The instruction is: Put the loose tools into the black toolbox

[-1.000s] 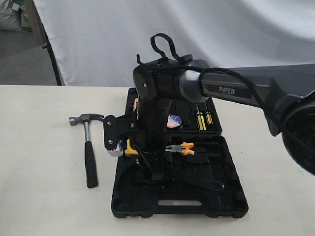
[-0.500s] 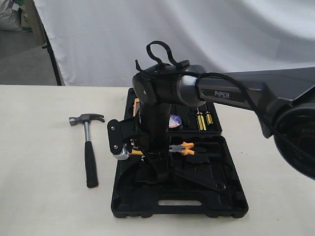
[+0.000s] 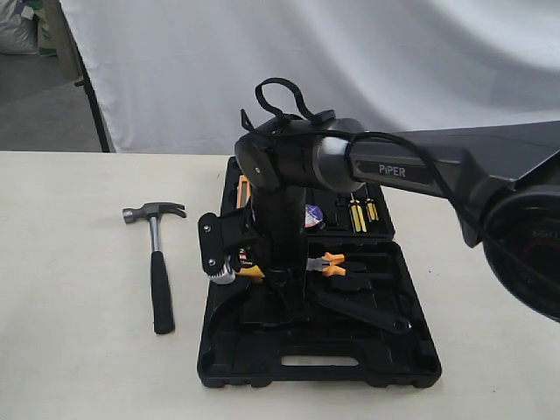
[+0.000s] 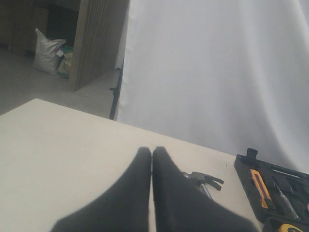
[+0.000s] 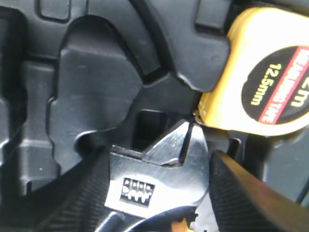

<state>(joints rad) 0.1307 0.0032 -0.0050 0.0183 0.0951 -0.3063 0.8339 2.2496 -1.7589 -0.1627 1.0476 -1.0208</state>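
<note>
The silver wrench head [image 5: 159,176] sits down in the black toolbox beside the tape measure, so it is time for my right gripper to open.
The black toolbox [image 3: 315,372] lies open on the table, with more of it in the left wrist view [image 4: 244,164] and the right wrist view [image 5: 96,87]. My right gripper [image 3: 225,269] points down over its left side, shut on the silver head of the adjustable wrench [image 5: 159,179]. Its fingers [image 5: 241,188] flank that head [image 5: 157,162]. The wrench's black shaft [image 3: 367,317] slants across the lower half of the case. The claw hammer [image 3: 157,271] lies on the table left of the case; its head [image 4: 205,180] shows past my left gripper [image 4: 152,151], which is shut and empty.
A yellow tape measure [image 5: 270,82] sits right beside the wrench head. Orange-handled pliers [image 3: 331,262] and yellow screwdrivers [image 3: 357,213] rest in the case, and an orange knife [image 4: 260,186] lies in the far half. A white curtain hangs behind the table.
My right gripper has shifted right and slightly down with the wrench head, from the case's left edge to further over the case. The shaft's far end swung right. The hammer stayed put.
</note>
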